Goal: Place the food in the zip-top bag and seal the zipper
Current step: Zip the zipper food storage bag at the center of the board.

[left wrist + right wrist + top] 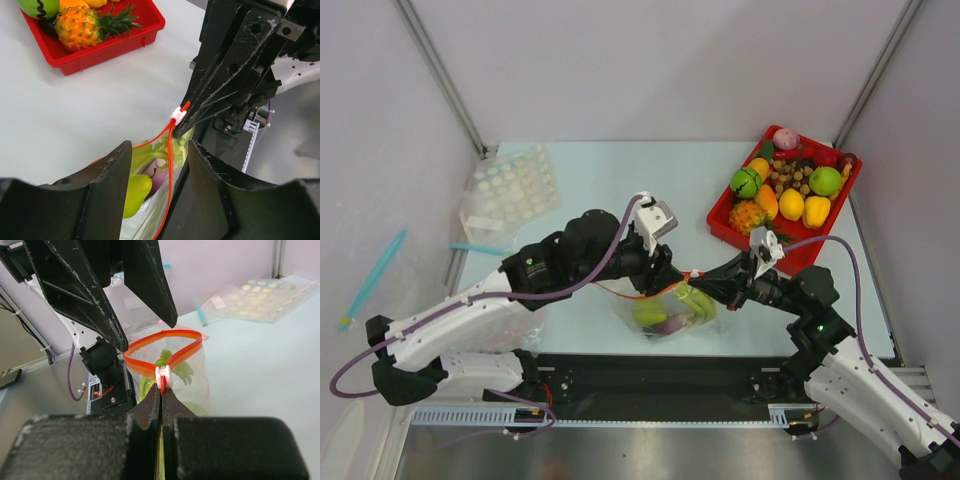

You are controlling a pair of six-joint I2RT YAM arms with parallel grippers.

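The bag needs to be sealed along the zipper. I should grip the white slider [695, 274] [178, 115] next with my left gripper to do that.
The clear zip-top bag [670, 310] hangs between both arms near the table's front edge. Inside lie the green pear [135, 192], the purple eggplant [158, 178] and a celery-like vegetable's green leaves [152, 152]. My right gripper [161, 392] is shut on the red-orange zipper [150, 340], right behind its white slider [163, 377]. Part of the mouth past the slider gapes in a loop. My left gripper [160, 172] is open, one finger on each side of the strip, touching nothing that I can see. From above, the left gripper [665, 278] and right gripper [705, 284] almost meet.
A red tray [725, 222] of toy fruit, with a pineapple [748, 215], stands at the back right. Another clear bag holding pale discs [510, 190] lies at the back left, a blue strip [475, 248] beside it. The right arm's black wrist [240, 65] is close ahead of my left fingers.
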